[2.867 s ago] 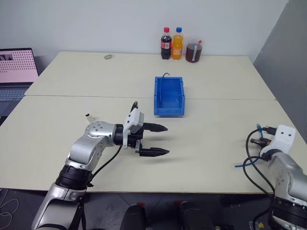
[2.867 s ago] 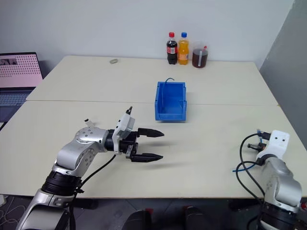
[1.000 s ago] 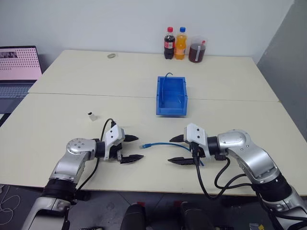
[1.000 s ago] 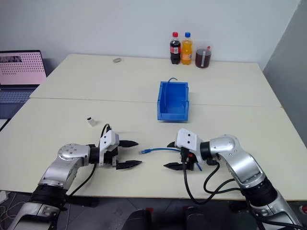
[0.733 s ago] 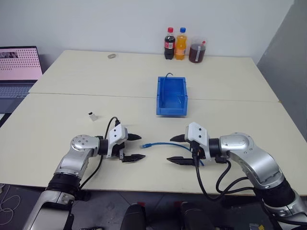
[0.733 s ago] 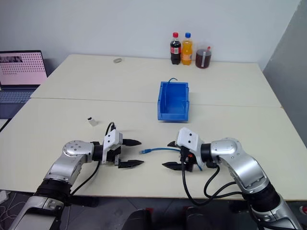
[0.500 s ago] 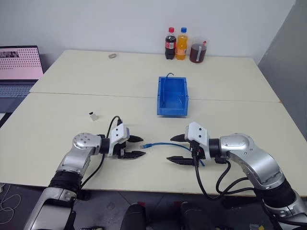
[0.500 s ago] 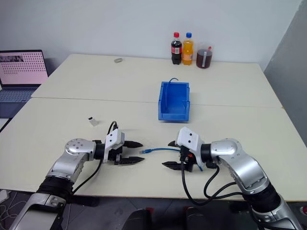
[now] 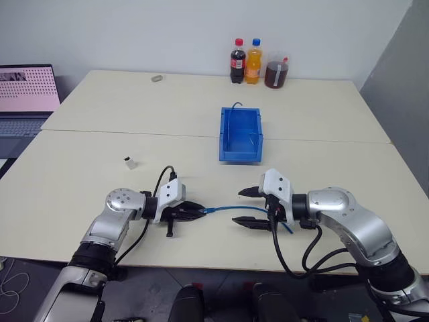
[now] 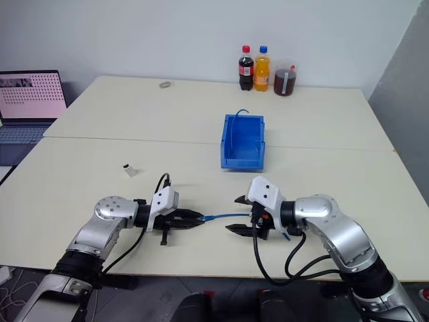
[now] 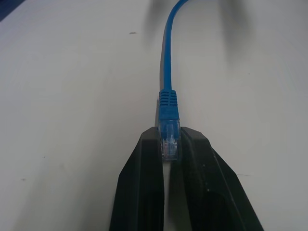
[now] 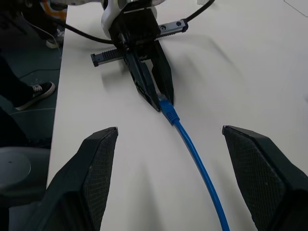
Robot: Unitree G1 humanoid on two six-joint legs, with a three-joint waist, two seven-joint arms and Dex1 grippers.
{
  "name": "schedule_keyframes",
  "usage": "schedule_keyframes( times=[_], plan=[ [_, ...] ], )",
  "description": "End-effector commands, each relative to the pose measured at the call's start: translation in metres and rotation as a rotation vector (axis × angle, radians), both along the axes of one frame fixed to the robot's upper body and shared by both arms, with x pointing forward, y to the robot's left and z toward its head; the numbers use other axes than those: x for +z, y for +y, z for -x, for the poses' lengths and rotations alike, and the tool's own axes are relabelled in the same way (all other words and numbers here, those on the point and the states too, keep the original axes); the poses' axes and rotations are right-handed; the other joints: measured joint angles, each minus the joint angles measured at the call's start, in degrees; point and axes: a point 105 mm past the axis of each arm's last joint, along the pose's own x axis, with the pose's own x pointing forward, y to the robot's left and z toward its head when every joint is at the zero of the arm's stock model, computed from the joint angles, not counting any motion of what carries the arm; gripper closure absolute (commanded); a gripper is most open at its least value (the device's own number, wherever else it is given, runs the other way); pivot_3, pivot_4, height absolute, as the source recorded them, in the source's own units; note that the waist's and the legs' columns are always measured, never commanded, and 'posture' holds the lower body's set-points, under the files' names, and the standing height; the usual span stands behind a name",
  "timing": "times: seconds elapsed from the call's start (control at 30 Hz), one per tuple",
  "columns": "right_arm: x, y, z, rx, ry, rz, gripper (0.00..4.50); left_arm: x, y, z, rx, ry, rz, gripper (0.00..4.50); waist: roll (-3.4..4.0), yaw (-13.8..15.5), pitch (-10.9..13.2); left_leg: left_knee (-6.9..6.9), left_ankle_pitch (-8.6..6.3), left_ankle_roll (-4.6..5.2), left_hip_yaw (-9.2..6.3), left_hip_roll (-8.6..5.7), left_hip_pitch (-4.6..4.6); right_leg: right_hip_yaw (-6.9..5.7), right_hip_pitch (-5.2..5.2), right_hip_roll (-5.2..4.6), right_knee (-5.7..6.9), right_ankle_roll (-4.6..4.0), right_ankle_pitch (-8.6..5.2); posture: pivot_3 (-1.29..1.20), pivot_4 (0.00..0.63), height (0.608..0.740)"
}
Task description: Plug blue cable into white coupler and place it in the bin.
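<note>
My right gripper takes hold of the blue cable by the boot just behind the clear plug next, since my left gripper's fingers cover the plug.
The blue cable lies near the table's front edge, between my two grippers. My left gripper is shut on its clear plug, with the cord leading straight away from the fingertips. My right gripper stands open at the cable's right, and the cord runs between its two fingers. The white coupler sits alone on the table, behind and to the left of my left arm. The blue bin stands mid-table behind the grippers.
Two bottles and a jug of dark liquid stand at the table's far edge. A laptop is off to the left. A small object lies far back left.
My left gripper has moved right to the cable's end and closed on the plug. The right gripper has stayed almost still at the cable, already open.
</note>
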Motion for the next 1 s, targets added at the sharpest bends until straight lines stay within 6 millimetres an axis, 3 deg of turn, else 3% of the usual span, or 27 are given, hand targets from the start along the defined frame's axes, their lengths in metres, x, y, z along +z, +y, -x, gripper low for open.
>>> schedule_keyframes(
  times=[0.03,0.27,0.4,0.67,1.0],
  plan=[
    [0.015,-0.005,0.007,-0.014,-0.046,-0.058,0.80,0.009,-0.005,0.005,-0.003,0.007,0.045,4.26,0.00,0.0,0.0,0.00,0.00,0.00,-0.01,0.00,-0.01,0.00,0.00,0.00,-0.01,0.00,0.00,0.00,0.150,0.740],
    [0.016,-0.014,0.036,0.002,0.015,-0.162,0.80,0.061,-0.022,0.004,0.043,0.039,0.270,4.26,-0.02,0.0,0.0,0.01,0.00,0.00,-0.07,0.01,-0.05,-0.04,0.00,0.00,-0.01,0.12,-0.07,0.00,0.150,0.740],
    [0.012,-0.014,0.041,-0.024,0.094,-0.221,0.80,0.083,-0.031,0.007,0.050,0.115,0.393,4.26,-0.02,-0.2,0.0,0.01,0.00,0.00,-0.08,0.01,-0.02,-0.03,0.01,0.01,0.01,0.16,-0.06,0.00,0.150,0.740],
    [0.026,-0.008,0.013,-0.162,0.187,-0.454,0.80,0.105,-0.042,0.017,0.020,0.285,0.543,4.26,-0.02,-0.5,0.0,0.03,0.01,0.00,-0.14,0.00,-0.02,-0.05,0.02,0.03,0.03,0.17,-0.06,0.00,0.150,0.740],
    [0.052,0.008,0.003,-0.094,0.271,-0.613,0.80,0.117,-0.049,0.020,0.014,0.341,0.605,4.26,-0.02,-0.5,0.0,0.01,0.01,-0.01,-0.14,0.00,-0.02,-0.04,0.02,0.03,0.01,0.18,-0.05,0.00,0.150,0.740]
  ],
)
